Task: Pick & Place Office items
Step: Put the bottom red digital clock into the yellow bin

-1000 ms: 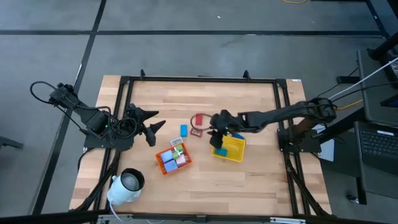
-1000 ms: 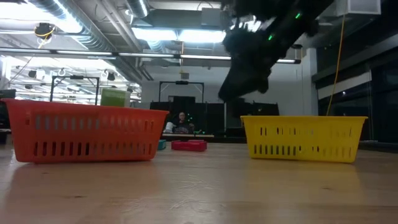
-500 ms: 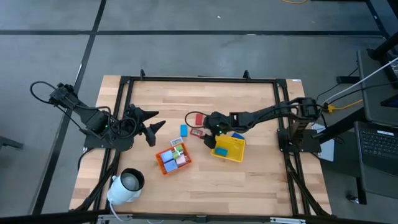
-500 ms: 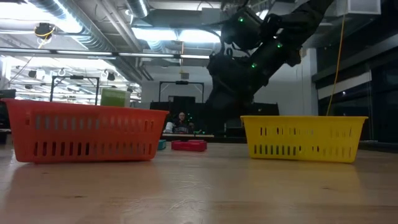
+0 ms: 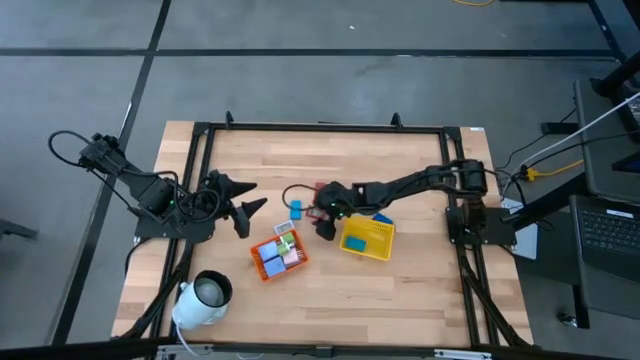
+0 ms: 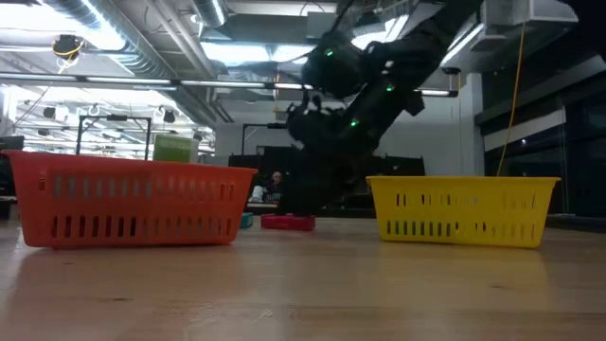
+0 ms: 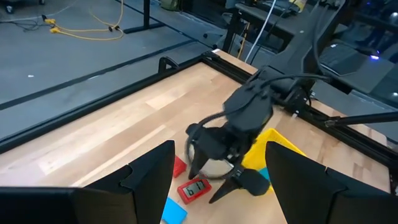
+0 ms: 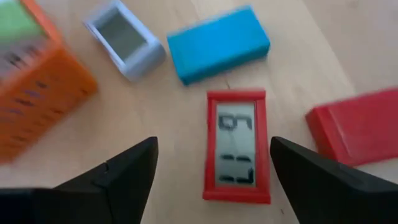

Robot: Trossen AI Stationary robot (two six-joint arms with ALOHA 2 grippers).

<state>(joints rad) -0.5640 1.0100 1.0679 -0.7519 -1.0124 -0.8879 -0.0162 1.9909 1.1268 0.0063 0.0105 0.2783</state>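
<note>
I need to sort the red-framed piece into the yellow tray (image 5: 367, 237), so next my right gripper should grab it by its long frame edges.
Several small office items lie mid-table: a red-framed piece with a display (image 8: 236, 146), a blue block (image 8: 217, 43), a white-grey piece (image 8: 124, 38) and a red block (image 8: 357, 127). All lie flat on the wood. My right gripper (image 8: 211, 186) hovers open just above the red-framed piece (image 7: 196, 188), one finger on either side, touching nothing. More pieces lie in the orange tray (image 5: 278, 252), and a blue one in the yellow tray (image 5: 367, 237). My left gripper (image 5: 240, 205) waits open at the table's left side.
A large white cylinder (image 5: 205, 295) stands near the front left corner. The orange tray (image 6: 123, 204) and yellow tray (image 6: 464, 210) sit toward the near edge, with bare wood between them. A black frame (image 5: 320, 127) borders the table.
My right gripper has gone from above the yellow tray toward the table's left edge and downward. It now hangs over the red pieces in the middle. The trays and loose pieces have stayed where they were.
</note>
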